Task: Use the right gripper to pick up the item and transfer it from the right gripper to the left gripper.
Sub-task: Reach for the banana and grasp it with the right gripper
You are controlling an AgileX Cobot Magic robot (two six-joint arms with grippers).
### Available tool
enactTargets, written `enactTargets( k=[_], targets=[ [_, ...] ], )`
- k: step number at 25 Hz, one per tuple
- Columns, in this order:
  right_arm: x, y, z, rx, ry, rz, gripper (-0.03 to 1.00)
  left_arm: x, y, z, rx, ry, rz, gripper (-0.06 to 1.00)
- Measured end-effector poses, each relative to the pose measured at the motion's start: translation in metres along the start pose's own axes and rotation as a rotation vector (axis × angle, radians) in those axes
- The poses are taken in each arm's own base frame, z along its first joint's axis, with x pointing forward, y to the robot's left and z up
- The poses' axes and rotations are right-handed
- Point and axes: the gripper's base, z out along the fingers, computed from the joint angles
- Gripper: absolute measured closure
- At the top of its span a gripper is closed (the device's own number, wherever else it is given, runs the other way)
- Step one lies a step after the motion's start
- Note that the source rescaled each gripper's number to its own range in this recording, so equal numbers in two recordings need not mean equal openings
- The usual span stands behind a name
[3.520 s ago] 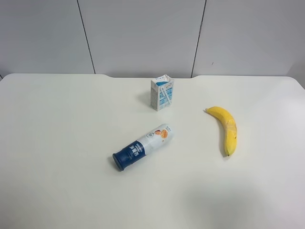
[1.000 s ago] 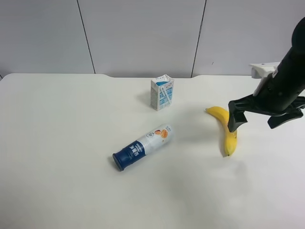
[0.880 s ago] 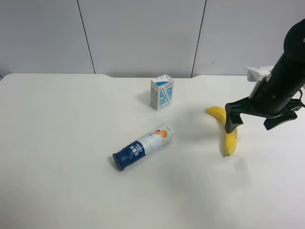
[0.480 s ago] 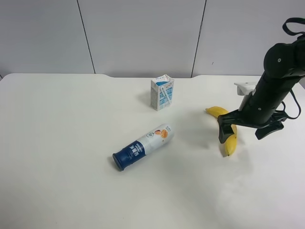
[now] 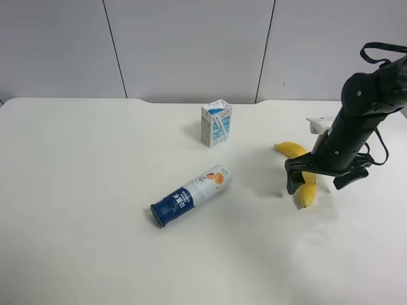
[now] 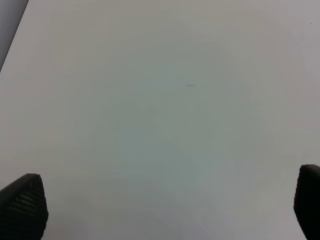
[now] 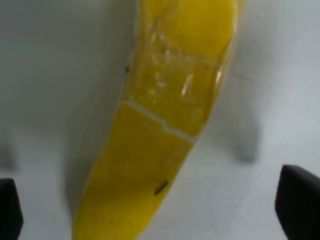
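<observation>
The banana needs to be grabbed next with my right gripper close to one end, so that the other end stays free for my left gripper.
The banana lies on the white table at the exterior high view's right, its dark tip toward the front. My right gripper is open and low over the banana's middle, one finger on each side of it. In the right wrist view the banana fills the middle, with the two black fingertips wide apart at the frame's corners. My left gripper is open over bare table and does not show in the exterior high view.
A white bottle with a dark blue cap lies on its side at the table's middle. A small blue-and-white drink carton stands behind it. A grey panelled wall runs behind the table's far edge.
The right arm came in from the view's right, moved left and down, and now its open fingers straddle the banana. The banana, bottle and carton have not moved.
</observation>
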Motion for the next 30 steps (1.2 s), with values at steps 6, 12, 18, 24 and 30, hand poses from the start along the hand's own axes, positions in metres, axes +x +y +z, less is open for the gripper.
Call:
enactTargets(
  k=[6, 12, 18, 24, 30],
  targets=[
    [-0.001, 0.0, 0.0, 0.0, -0.014, 0.0, -0.03, 0.0, 0.0, 0.0, 0.0, 0.0, 0.0, -0.06],
    [-0.003, 0.0, 0.0, 0.0, -0.029, 0.0, -0.03, 0.0, 0.0, 0.0, 0.0, 0.0, 0.0, -0.06],
    [-0.003, 0.0, 0.0, -0.001, -0.029, 0.001, -0.03, 0.0, 0.0, 0.0, 0.0, 0.0, 0.0, -0.06],
    [-0.002, 0.0, 0.001, -0.002, -0.025, 0.002, -0.03, 0.0, 0.0, 0.0, 0.0, 0.0, 0.0, -0.06],
    [0.004, 0.001, 0.019, -0.003, 0.078, 0.009, -0.03, 0.0, 0.0, 0.0, 0.0, 0.0, 0.0, -0.06]
  ],
)
